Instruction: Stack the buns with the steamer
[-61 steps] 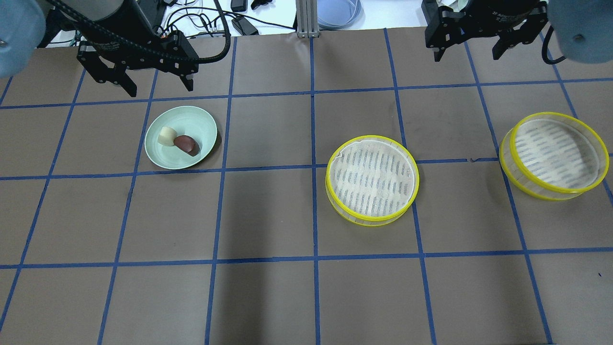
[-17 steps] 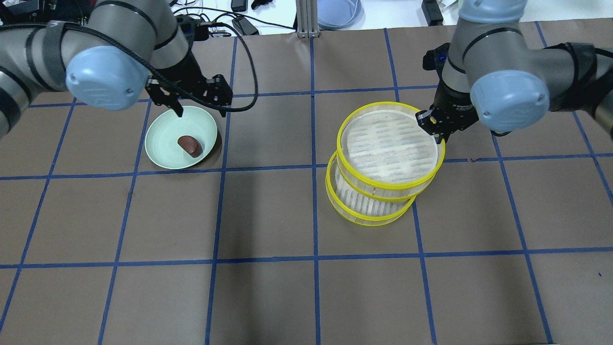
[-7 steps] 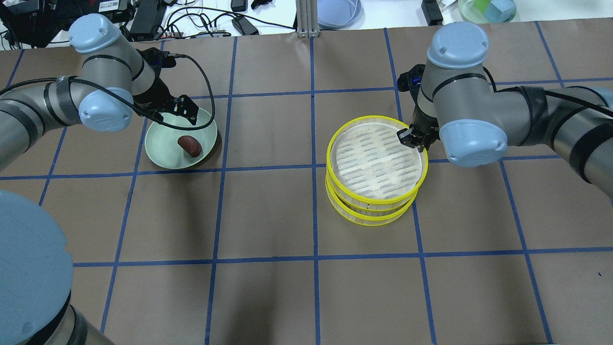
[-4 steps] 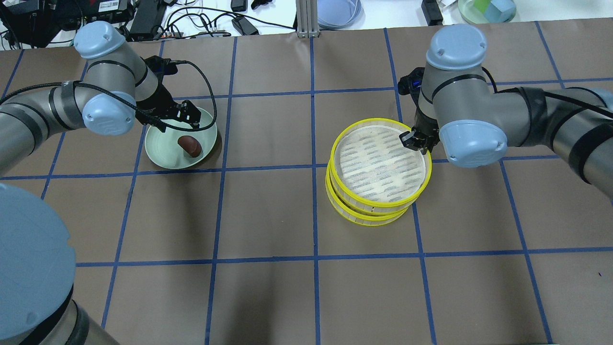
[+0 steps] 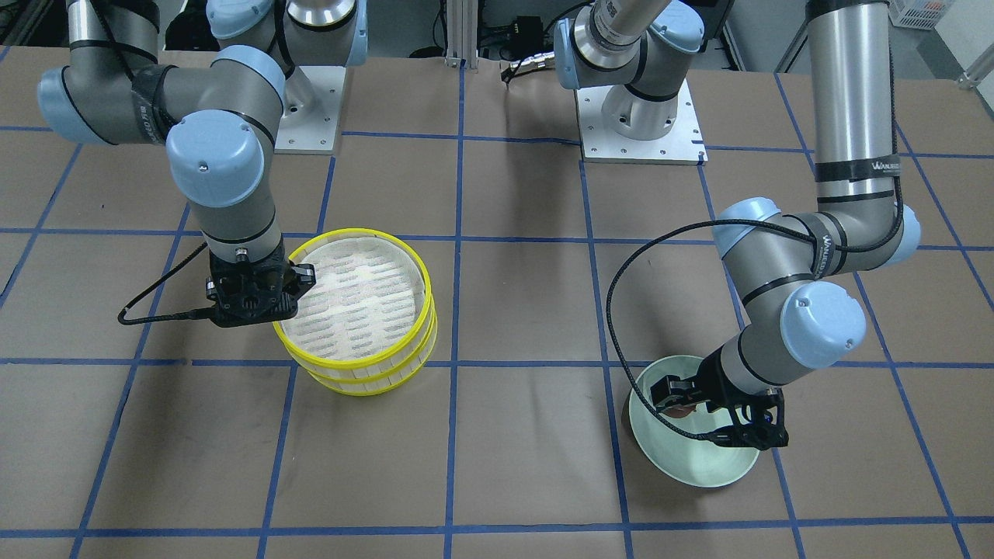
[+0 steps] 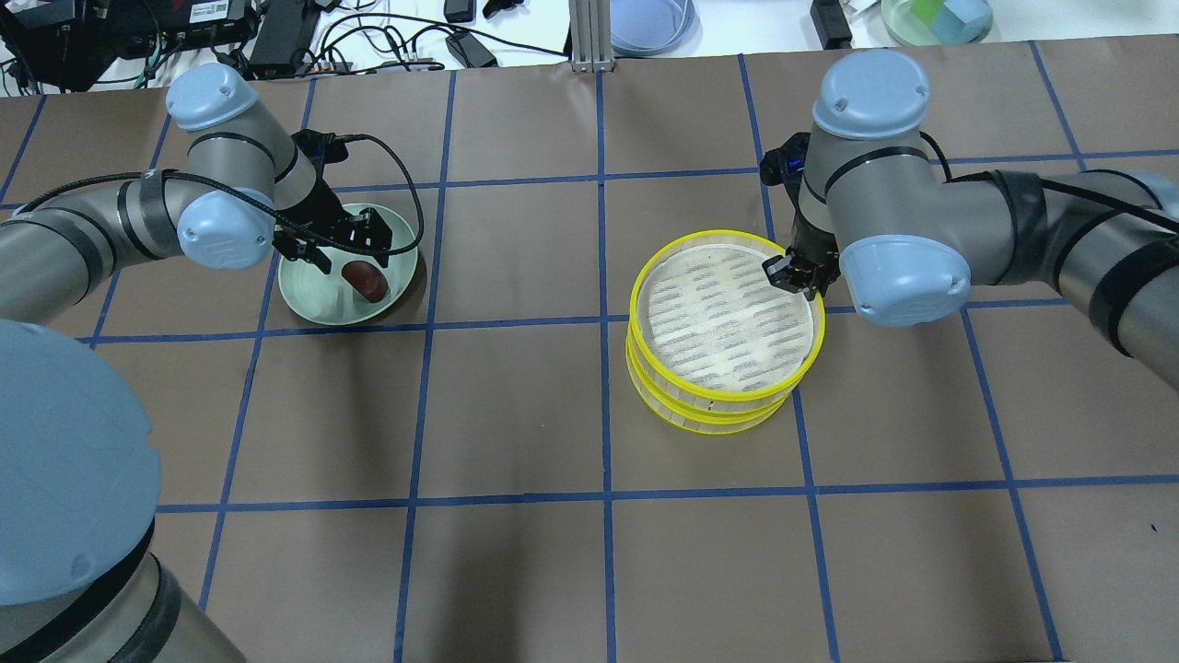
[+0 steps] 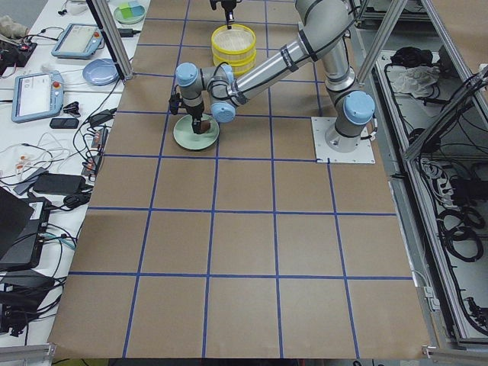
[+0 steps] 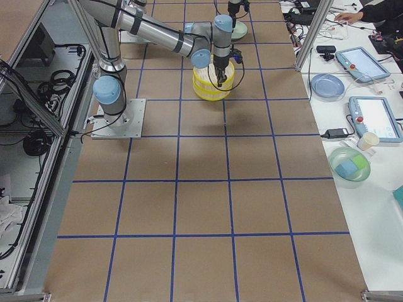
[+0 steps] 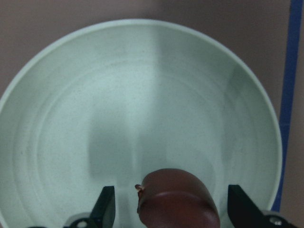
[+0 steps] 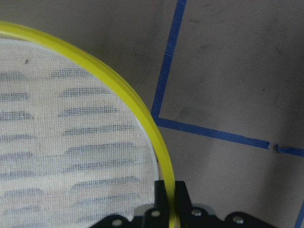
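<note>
My left gripper grabs the dark reddish-brown bun by its rounded body [image 9: 176, 202] next, to stack the bun in the steamer.
The steamer is two yellow-rimmed tiers, the upper tier [image 6: 718, 322] resting on the lower tier [image 6: 705, 422], slightly offset. My right gripper [image 6: 794, 274] is shut on the upper tier's far right rim [image 10: 164, 156]; its fingers [image 10: 161, 192] pinch the yellow rim. The reddish-brown bun [image 6: 366, 278] lies in the pale green plate [image 6: 313, 296]. My left gripper [image 6: 353, 256] is open and low over the plate, with the bun [image 9: 175, 199] between its fingers [image 9: 107, 209], gaps on both sides. The cream-white bun is out of view.
The table is brown with a blue tape grid. Beyond its far edge lie cables, a blue dish [image 6: 649, 23] and a green dish with blocks [image 6: 935, 14]. An aluminium post [image 6: 585, 37] stands at the far middle.
My left gripper has moved right and down over the plate and now straddles the brown bun. The upper tier has been carried onto the lower tier, still held by my right gripper.
</note>
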Robot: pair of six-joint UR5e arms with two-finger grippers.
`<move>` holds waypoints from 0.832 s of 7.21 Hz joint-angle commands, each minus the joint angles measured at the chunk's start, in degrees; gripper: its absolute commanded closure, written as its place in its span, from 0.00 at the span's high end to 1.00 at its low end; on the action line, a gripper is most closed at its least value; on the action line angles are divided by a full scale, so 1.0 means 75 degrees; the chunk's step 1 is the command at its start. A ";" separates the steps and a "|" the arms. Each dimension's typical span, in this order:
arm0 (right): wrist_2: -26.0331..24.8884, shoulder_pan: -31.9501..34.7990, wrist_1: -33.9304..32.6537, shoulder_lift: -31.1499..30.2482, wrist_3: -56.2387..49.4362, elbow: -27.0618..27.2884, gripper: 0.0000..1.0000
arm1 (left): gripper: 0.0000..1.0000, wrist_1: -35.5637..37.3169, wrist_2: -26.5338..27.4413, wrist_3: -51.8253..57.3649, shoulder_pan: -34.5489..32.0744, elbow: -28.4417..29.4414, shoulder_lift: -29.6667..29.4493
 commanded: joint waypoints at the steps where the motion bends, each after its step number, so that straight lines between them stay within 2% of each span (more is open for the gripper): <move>1: -0.0004 0.0002 0.0189 -0.0003 0.0039 -0.0003 0.08 | 0.56 -0.0013 -0.0042 -0.0068 0.0037 -0.0206 -0.0038; 2: -0.0004 0.0002 0.0191 -0.0003 0.0039 0.0009 0.09 | 0.43 0.0034 -0.0065 0.0037 0.0037 -0.0243 -0.0038; 3: -0.0004 0.0002 0.0202 -0.0003 0.0039 0.0009 0.10 | 0.19 0.0069 -0.0054 0.0130 0.0037 -0.0220 -0.0015; 4: -0.0004 0.0002 0.0202 -0.0003 0.0039 -0.0003 0.18 | 0.08 0.0093 -0.0054 0.0178 0.0049 -0.0139 0.0055; 5: -0.0004 0.0002 0.0202 0.0008 0.0027 -0.0003 0.62 | 0.04 0.0093 -0.0008 0.0155 0.0026 -0.0115 0.0218; 6: 0.0031 0.0002 0.0202 -0.0015 0.0074 -0.0015 0.90 | 0.02 0.0093 -0.0030 0.0166 0.0026 -0.0010 0.0336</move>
